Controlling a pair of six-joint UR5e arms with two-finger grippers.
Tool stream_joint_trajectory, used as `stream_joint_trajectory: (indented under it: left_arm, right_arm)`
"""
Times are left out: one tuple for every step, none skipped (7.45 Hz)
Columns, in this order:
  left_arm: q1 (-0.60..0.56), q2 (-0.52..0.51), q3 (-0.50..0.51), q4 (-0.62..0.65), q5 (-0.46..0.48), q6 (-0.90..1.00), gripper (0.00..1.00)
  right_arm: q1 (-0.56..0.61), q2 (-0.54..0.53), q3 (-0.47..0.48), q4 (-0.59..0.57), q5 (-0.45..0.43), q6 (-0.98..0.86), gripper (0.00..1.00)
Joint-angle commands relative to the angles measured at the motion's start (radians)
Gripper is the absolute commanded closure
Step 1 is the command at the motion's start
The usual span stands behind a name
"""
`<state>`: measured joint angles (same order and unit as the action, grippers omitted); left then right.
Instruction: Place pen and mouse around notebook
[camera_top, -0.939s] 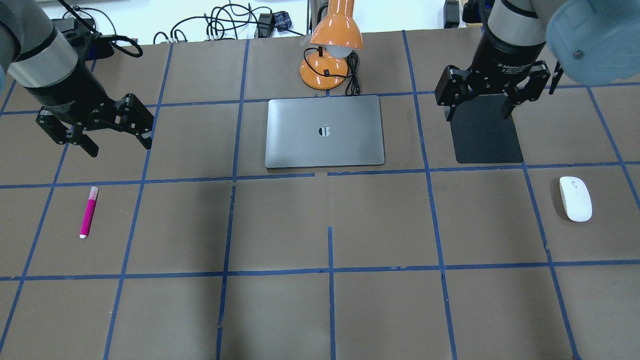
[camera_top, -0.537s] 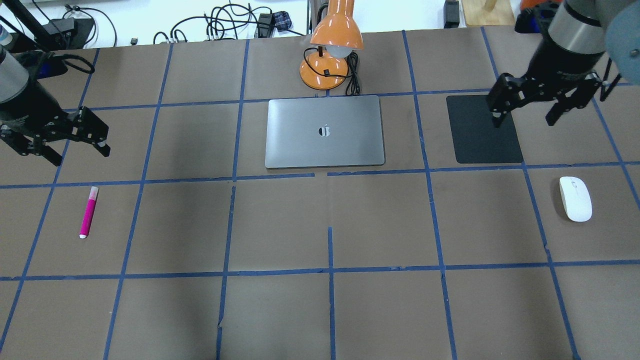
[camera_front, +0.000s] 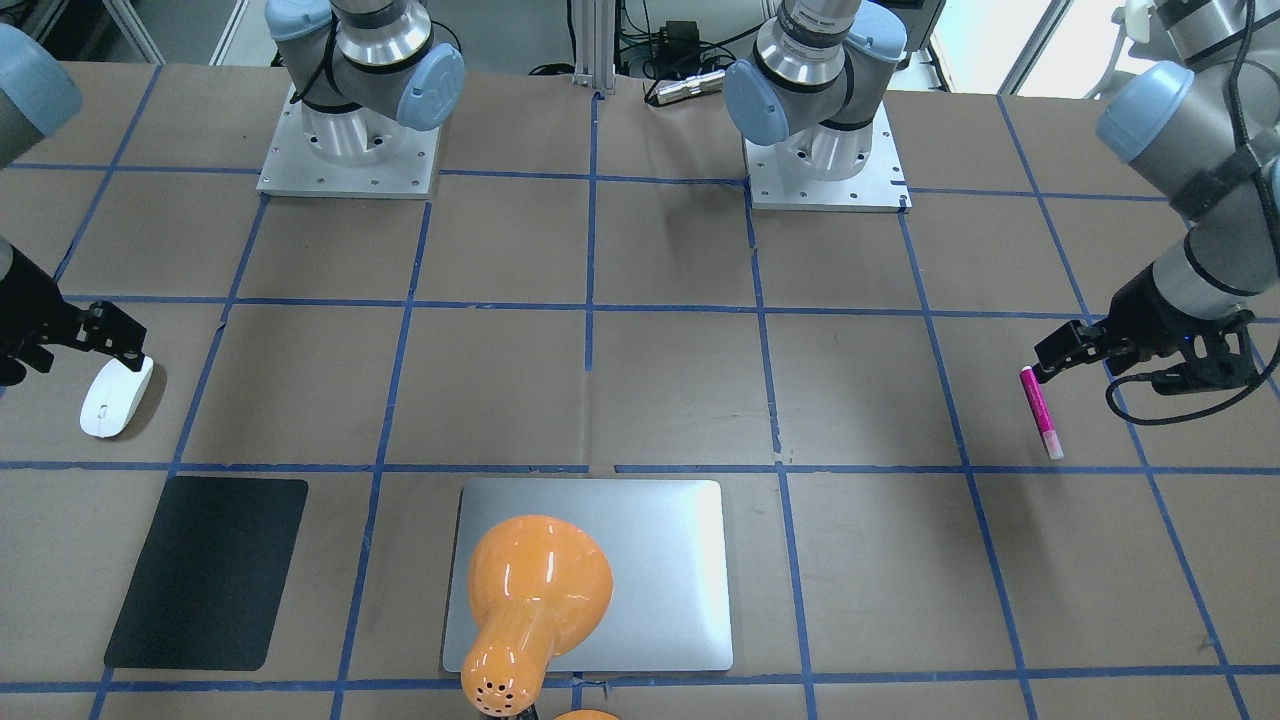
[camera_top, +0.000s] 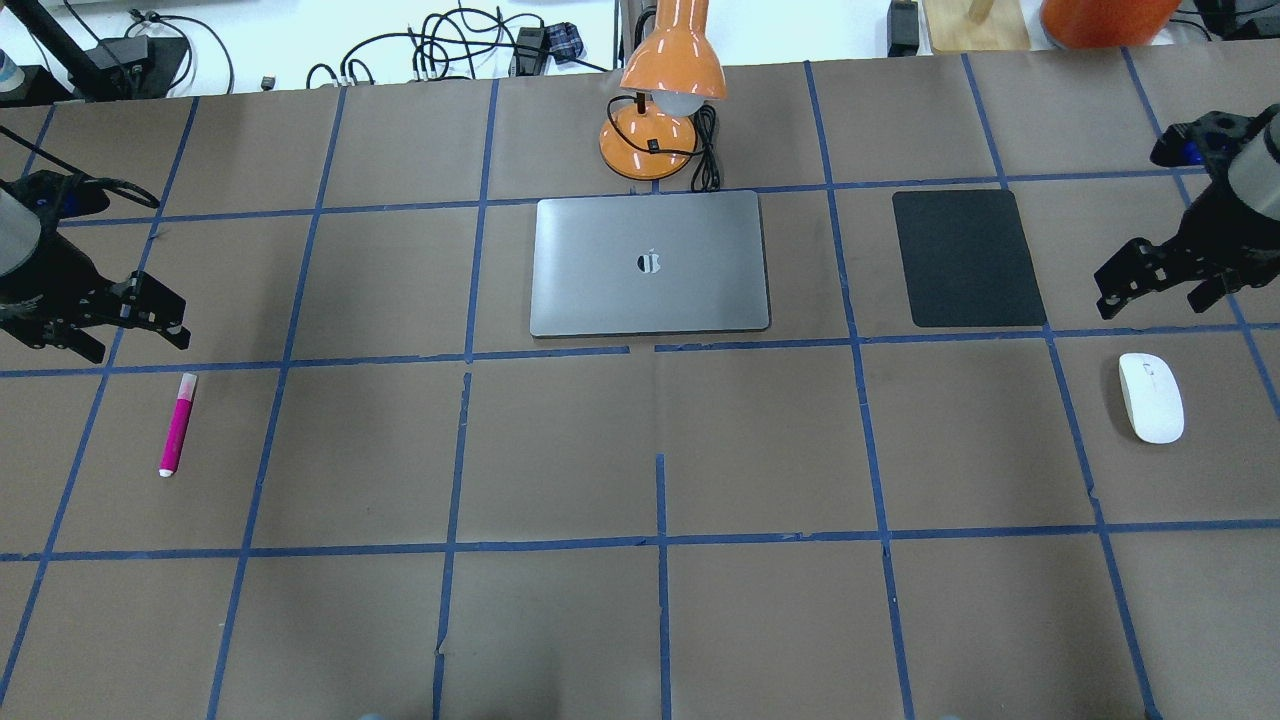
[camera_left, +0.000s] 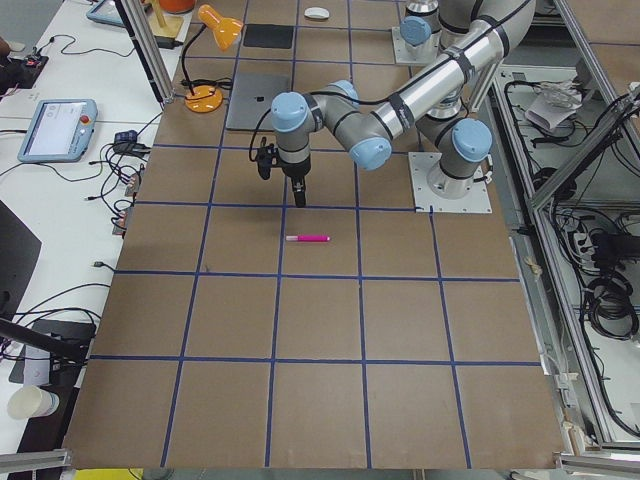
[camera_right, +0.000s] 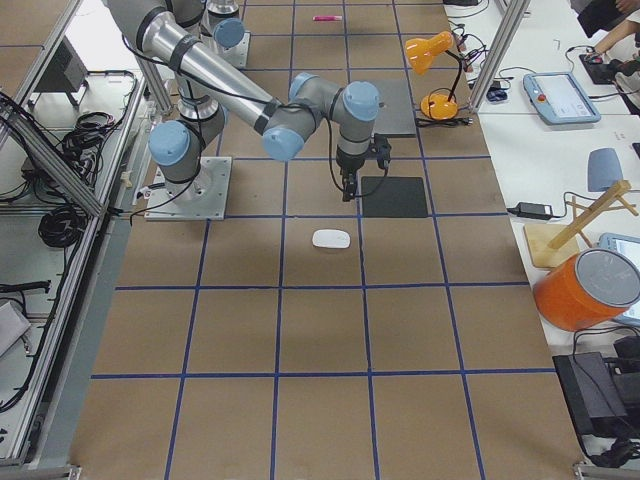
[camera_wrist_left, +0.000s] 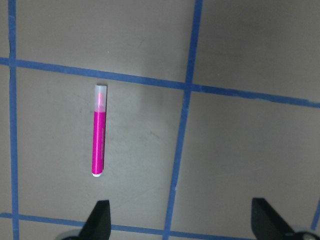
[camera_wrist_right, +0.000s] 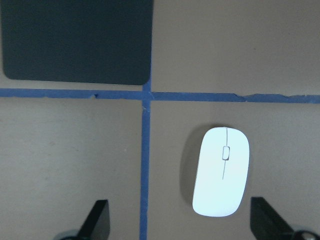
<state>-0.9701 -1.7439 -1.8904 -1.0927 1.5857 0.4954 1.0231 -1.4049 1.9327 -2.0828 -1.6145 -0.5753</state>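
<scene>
The pink pen should go by the notebook, so my left gripper should reach it and pick it up by its body (camera_front: 1044, 420) beside the clear cap.
The silver-grey notebook (camera_top: 650, 262) lies closed at the table's middle back. Far to its left, the pink pen (camera_top: 177, 424) lies flat on the brown paper, apart from everything. My left gripper (camera_top: 135, 342) hovers open just behind it; the left wrist view shows the pen (camera_wrist_left: 99, 145) ahead of the left fingertip, with nothing between the fingers. The white mouse (camera_top: 1151, 397) rests far right. My right gripper (camera_top: 1150, 300) hangs open just behind it. In the right wrist view the mouse (camera_wrist_right: 222, 171) sits near the right fingertip, untouched.
A black mat (camera_top: 968, 258) lies between the notebook and the mouse, behind a tape line. An orange desk lamp (camera_top: 665, 90) with its cord stands right behind the notebook. Blue tape lines grid the brown table cover. Cables lie along the back edge.
Both arms have swung outward and lower: the left gripper toward the pen, the right off the black mat toward the mouse. Pen, mouse and notebook have not moved.
</scene>
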Motion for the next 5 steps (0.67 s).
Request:
stream_joint_trajectory:
  left_arm:
    - [0.050, -0.052, -0.062, 0.170, 0.000, 0.077, 0.00]
    - [0.050, -0.069, -0.064, 0.174, 0.002, 0.078, 0.00]
    - [0.050, -0.107, -0.065, 0.172, -0.001, 0.080, 0.00]
    - [0.057, -0.127, -0.062, 0.175, -0.001, 0.074, 0.00]
    - [0.057, -0.141, -0.065, 0.183, -0.003, 0.066, 0.00]
  right_arm:
    - [-0.054, 0.094, 0.040, -0.115, -0.035, -0.090, 0.00]
    - [-0.055, 0.121, 0.041, -0.147, -0.036, -0.100, 0.00]
    - [-0.055, 0.138, 0.041, -0.149, -0.035, -0.100, 0.00]
    - [-0.055, 0.151, 0.041, -0.155, -0.036, -0.100, 0.00]
    - [-0.055, 0.174, 0.041, -0.160, -0.038, -0.100, 0.00]
